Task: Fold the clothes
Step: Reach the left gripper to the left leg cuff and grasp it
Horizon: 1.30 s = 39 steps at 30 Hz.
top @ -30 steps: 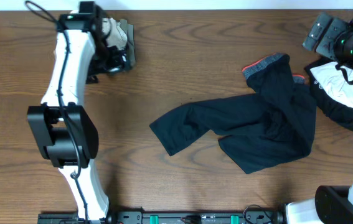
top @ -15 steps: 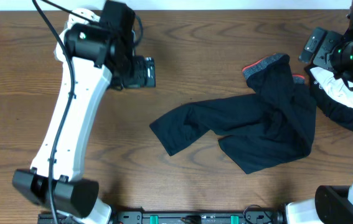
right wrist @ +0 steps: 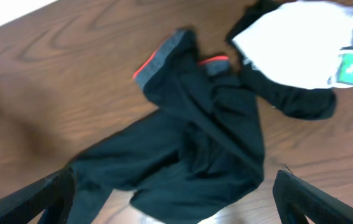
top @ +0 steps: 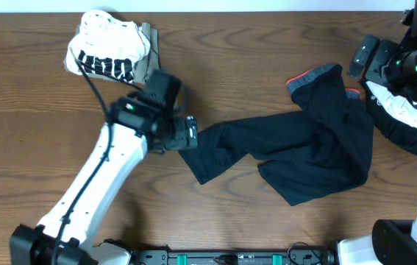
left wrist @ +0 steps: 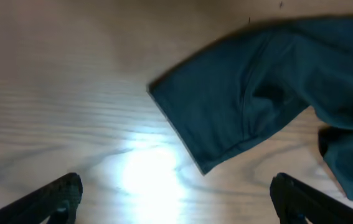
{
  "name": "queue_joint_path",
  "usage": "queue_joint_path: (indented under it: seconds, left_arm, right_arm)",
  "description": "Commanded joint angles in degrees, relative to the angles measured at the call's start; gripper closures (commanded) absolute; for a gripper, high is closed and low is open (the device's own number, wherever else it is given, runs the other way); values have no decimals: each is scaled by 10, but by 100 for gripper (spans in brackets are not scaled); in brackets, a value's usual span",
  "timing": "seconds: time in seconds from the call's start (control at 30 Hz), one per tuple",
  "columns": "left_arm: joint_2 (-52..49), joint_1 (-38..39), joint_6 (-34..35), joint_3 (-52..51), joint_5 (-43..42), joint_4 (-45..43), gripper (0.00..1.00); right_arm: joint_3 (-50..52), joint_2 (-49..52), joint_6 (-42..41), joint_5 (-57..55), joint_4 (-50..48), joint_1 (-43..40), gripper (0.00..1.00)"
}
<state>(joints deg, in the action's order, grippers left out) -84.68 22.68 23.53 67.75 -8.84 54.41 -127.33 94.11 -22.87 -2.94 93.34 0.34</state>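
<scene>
My left gripper grabs the black trousers point(top: 304, 154) by the hem of the outstretched leg point(top: 193, 165) next, to pull that leg straight for folding.
The long black trousers point(top: 304, 154) lie crumpled right of the table's middle, with the grey, red-orange-edged waistband point(top: 312, 75) at the back. One leg stretches left, ending at its hem point(top: 197, 162). My left gripper point(top: 187, 134) hovers just left of that hem, open and empty. In the left wrist view the hem point(left wrist: 226, 106) lies ahead of the open fingers point(left wrist: 176, 202). My right gripper point(top: 362, 55) is open and empty, above the table right of the waistband. The right wrist view shows the trousers point(right wrist: 195, 137) beneath the open fingers point(right wrist: 175, 199).
A white black-printed top point(top: 109, 48) is bundled at the back left with a grey piece point(top: 151, 35) beside it. A black-and-white garment point(top: 403, 110) lies at the right edge, touching the trousers, and also shows in the right wrist view point(right wrist: 294, 50). Bare wooden table point(top: 252, 44) surrounds them.
My left arm swung from the back-left pile forward and right to the trouser leg's end, uncovering the white top. My right gripper shifted slightly left. The trousers have not moved.
</scene>
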Motion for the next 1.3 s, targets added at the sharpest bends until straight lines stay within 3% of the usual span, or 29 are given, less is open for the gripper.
queue_joint_path:
  seconds: [0.0,0.23,0.43,0.53,0.73,0.9,1.27]
  left_arm:
    - [-13,15,28,-74,-59,-45,2]
    - [-16,28,107,-160,-70,-119,2]
    - [-18,28,114,-164,-57,-146,2]
    - [-18,28,176,-164,-41,-149,2]
    - [-19,28,237,-164,-19,-144,1]
    - [-28,28,282,-164,-20,-151,11]
    - [-99,28,282,-164,-53,-181,11]
  right_arm:
    - [10,-3,24,45,3,5,1]
    - [35,-3,28,45,3,5,1]
    - [54,-3,28,45,-1,5,1]
    - [56,-3,28,45,-1,5,1]
    - [56,-3,30,45,-1,5,1]
    - [56,-3,35,45,-1,5,1]
    - [56,-3,35,45,-5,5,1]
